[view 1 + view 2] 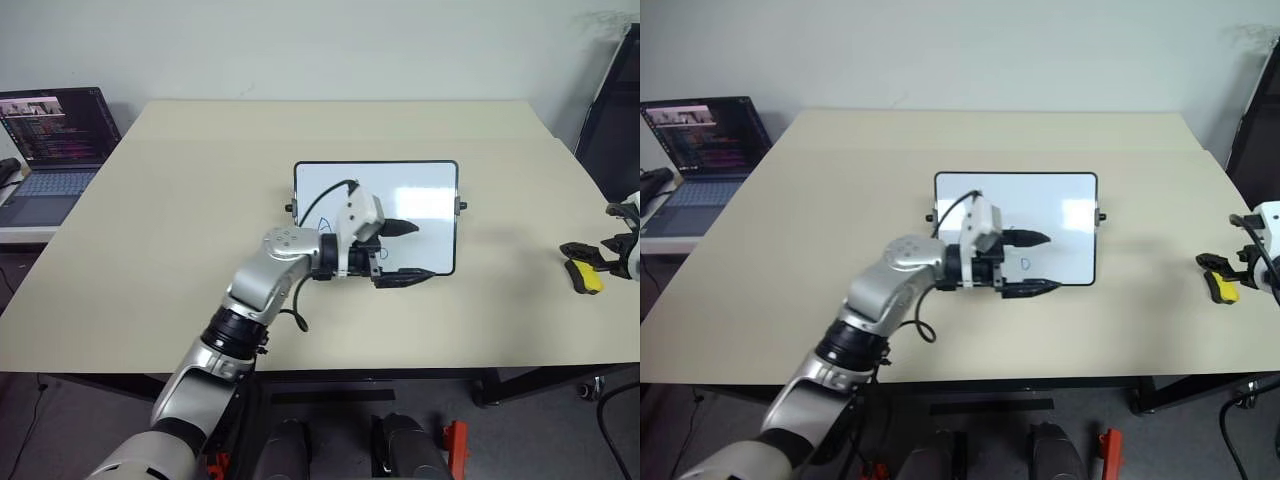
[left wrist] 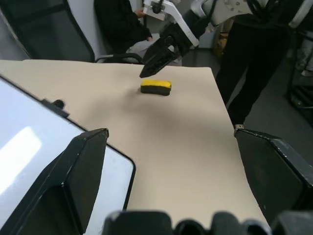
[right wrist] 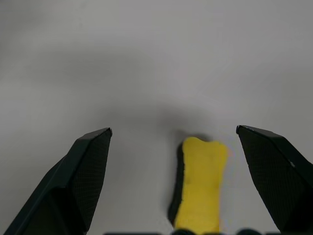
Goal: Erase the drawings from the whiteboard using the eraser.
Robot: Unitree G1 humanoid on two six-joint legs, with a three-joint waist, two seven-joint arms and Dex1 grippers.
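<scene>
It isn't time to close yet: my right gripper's fingers are above the top of the yellow eraser point(image 1: 588, 277) and would miss it. My right gripper should go lower first, then close on the eraser.
The whiteboard point(image 1: 415, 195) lies flat in the middle of the table. A small blue letter D point(image 1: 1025, 263) and a blue stroke point(image 1: 323, 222) show on it; my left arm hides other parts of the board. My left gripper point(image 1: 405, 252) hovers over the board's near half, pointing right, open and empty. The yellow eraser point(image 1: 588, 277) with its dark underside lies on the table near the right edge. Just above it, my right gripper point(image 3: 173, 147) stands open, and the eraser point(image 3: 200, 188) lies on the table below its fingertips, apart from both.
An open laptop point(image 1: 55, 140) sits on a side surface at the far left. A dark chair point(image 1: 612, 110) stands beyond the table's right edge. A person in dark clothing point(image 2: 254, 49) stands past that end of the table point(image 1: 180, 230).
</scene>
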